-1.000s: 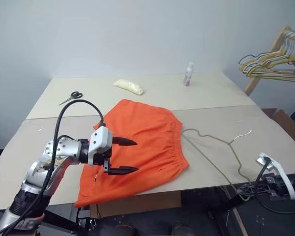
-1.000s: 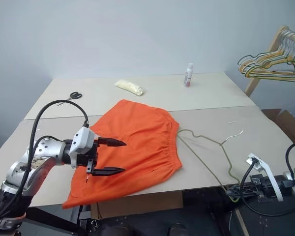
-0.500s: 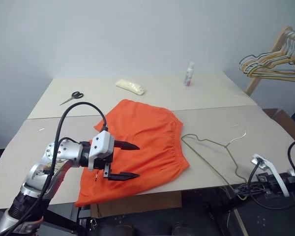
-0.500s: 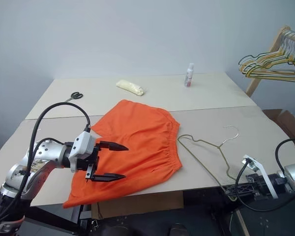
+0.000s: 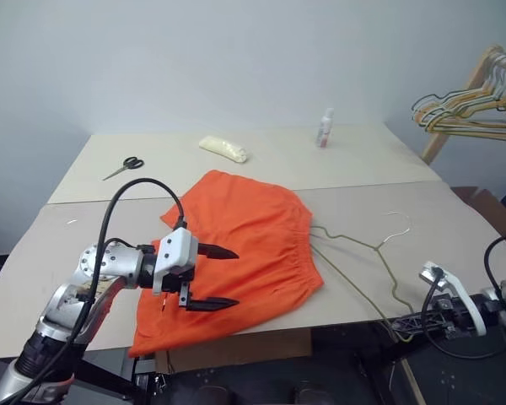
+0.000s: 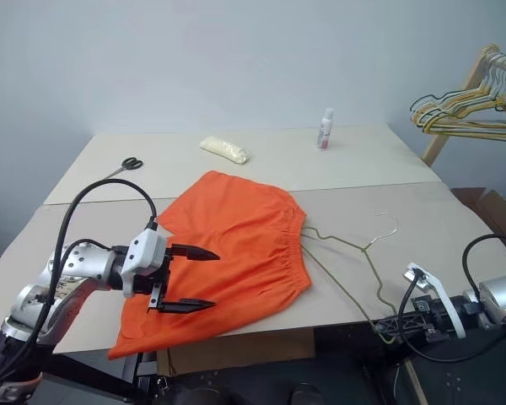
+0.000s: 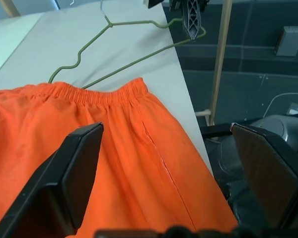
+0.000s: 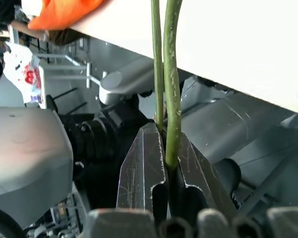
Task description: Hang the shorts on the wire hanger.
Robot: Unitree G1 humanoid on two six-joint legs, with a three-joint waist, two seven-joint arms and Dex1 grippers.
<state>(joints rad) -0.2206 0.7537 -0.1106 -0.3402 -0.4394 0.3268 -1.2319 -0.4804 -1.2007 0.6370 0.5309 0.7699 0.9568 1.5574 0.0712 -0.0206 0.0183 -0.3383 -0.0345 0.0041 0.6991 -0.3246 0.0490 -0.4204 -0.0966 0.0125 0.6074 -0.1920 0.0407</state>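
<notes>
To hang the shorts (image 5: 253,236), my left gripper will next grab the bunched waistband (image 5: 307,245). The elastic gathers the waistband into raised puckers while the legs lie flat.
The orange shorts (image 5: 253,236) lie flat on the table, waistband toward the right. My left gripper (image 5: 234,277) hovers open over their near left part, fingers pointing right; in the left wrist view the shorts (image 7: 89,144) spread between its wide-apart fingers (image 7: 74,173). The wire hanger (image 5: 363,253) lies right of the waistband, its near corner sticking out past the table's front edge. There my right gripper (image 6: 388,323) is shut on the wire; the right wrist view shows the two wire strands (image 8: 166,74) pinched in the right gripper (image 8: 165,144).
Scissors (image 5: 122,166), a pale yellow packet (image 5: 223,148) and a small white bottle (image 5: 325,127) lie on the far half of the table (image 5: 67,245). A wooden rack with bunched hangers (image 5: 468,105) stands at the far right. A cardboard box (image 5: 236,346) sits under the front edge.
My right gripper has moved left along the table's front edge with the hanger in it, so the hook has slid closer to the waistband. The left gripper has stayed put.
</notes>
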